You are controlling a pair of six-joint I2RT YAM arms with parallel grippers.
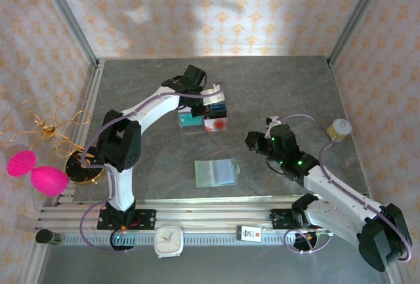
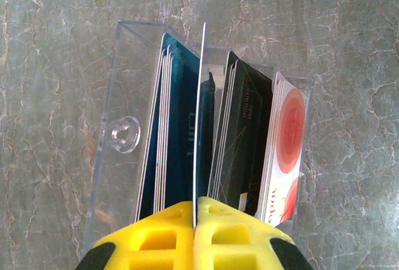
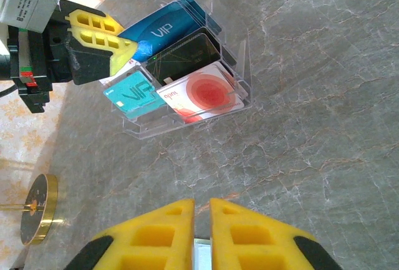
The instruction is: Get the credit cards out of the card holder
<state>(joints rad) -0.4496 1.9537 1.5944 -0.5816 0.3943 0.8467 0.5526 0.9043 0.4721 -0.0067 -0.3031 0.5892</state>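
My left gripper releases the blue credit card (image 2: 202, 95) now, since the card is upright between the dark-blue and black cards and would end in their box.
My left gripper (image 2: 195, 206) is shut on a blue credit card (image 2: 202, 95), seen edge-on and upright over a clear acrylic box (image 2: 118, 95). The right wrist view shows that card (image 3: 159, 30) as blue with "VIP" on it, pinched by the left fingers (image 3: 103, 33). The box (image 1: 203, 121) holds teal, dark-blue, black and red-and-white cards. The sage-green card holder (image 1: 209, 172) lies open and flat at mid-table, its right half light blue. My right gripper (image 3: 201, 202) hovers right of it (image 1: 251, 141) over bare table. Its jaws stand a narrow gap apart with nothing between the tips.
A round white clock (image 1: 168, 240) and a small white tag (image 1: 249, 233) rest on the front rail. A yellow-capped jar (image 1: 339, 128) stands at the right. A gold wire stand (image 1: 49, 126) with pink shapes (image 1: 36, 172) sits beyond the table's left edge.
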